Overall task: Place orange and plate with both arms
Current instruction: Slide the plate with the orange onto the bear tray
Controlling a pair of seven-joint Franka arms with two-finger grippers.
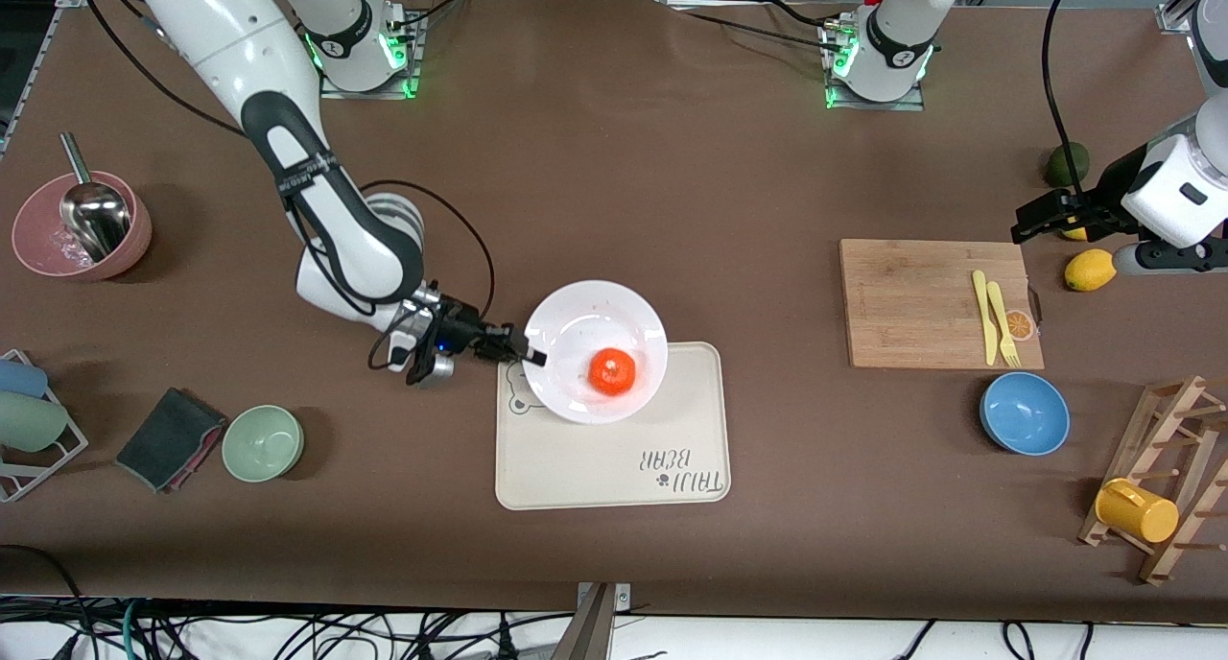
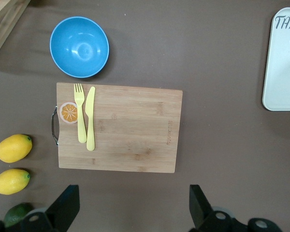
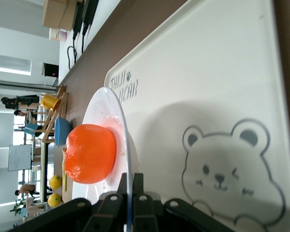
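The white plate has its near rim (image 1: 595,282) past the tray's back edge (image 1: 693,343), so my right gripper should move the plate about 7 cm outward over the tray and lower it about 5 cm before releasing it.
The white plate (image 1: 595,339) is held over the corner of the cream bear-print tray (image 1: 614,449), partly overhanging it. The orange (image 1: 612,371) lies on the plate. My right gripper (image 1: 528,353) is shut on the plate's rim at the end toward the right arm. In the right wrist view the fingers (image 3: 135,186) pinch the plate's thin rim (image 3: 127,145), with the orange (image 3: 89,152) on the plate above the tray (image 3: 208,96). My left gripper (image 1: 1031,221) is open and empty, up over the table beside the cutting board; its fingers (image 2: 67,203) show wide apart.
A wooden cutting board (image 1: 935,300) carries a yellow fork and knife (image 1: 993,315). A blue bowl (image 1: 1024,412), two lemons (image 1: 1089,270), an avocado (image 1: 1065,164) and a mug rack (image 1: 1161,487) stand at the left arm's end. A green bowl (image 1: 262,441), a cloth (image 1: 168,437) and a pink bowl (image 1: 82,226) stand at the right arm's end.
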